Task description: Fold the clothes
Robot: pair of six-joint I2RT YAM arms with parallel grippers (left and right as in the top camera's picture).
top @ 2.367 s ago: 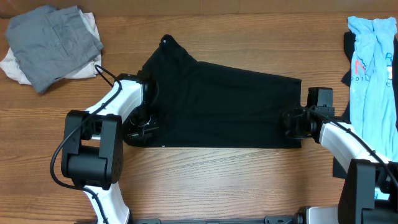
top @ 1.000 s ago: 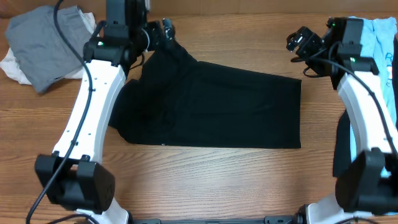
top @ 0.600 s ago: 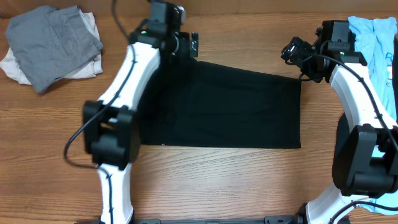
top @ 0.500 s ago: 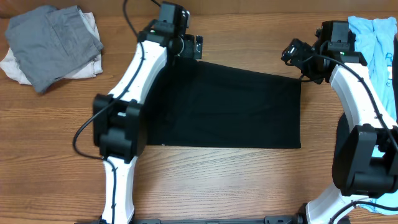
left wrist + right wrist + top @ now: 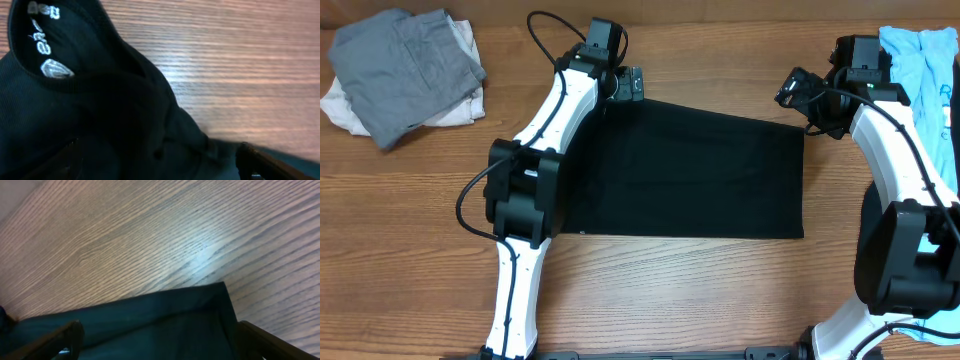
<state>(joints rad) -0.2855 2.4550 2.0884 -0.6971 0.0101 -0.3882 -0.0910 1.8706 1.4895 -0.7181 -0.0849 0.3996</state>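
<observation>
The left gripper takes hold of the black T-shirt by its far corner beside the collar next. Then it folds the T-shirt's far side over its near side.
The black T-shirt [image 5: 690, 175] lies flattened across the middle of the table, a long dark shape. My left gripper [image 5: 628, 85] hovers at its far left corner, open. In the left wrist view the collar with its white label [image 5: 47, 67] and rumpled black cloth fill the space under my left gripper [image 5: 159, 152], nothing pinched. My right gripper [image 5: 798, 88] stands open just above the far right corner. That corner [image 5: 217, 292] lies between the spread fingers [image 5: 67, 335] of my right gripper [image 5: 160, 330], untouched.
A grey and white pile of clothes [image 5: 405, 70] sits at the far left corner of the table. A light-blue shirt with red print [image 5: 920, 100] lies along the right edge, a dark piece [image 5: 882, 72] beside it. My left arm [image 5: 555, 125] crosses the black shirt's left part.
My left gripper has swung out to the shirt's far edge, and the arm now covers the collar area from above. My right gripper has risen toward the far right corner.
</observation>
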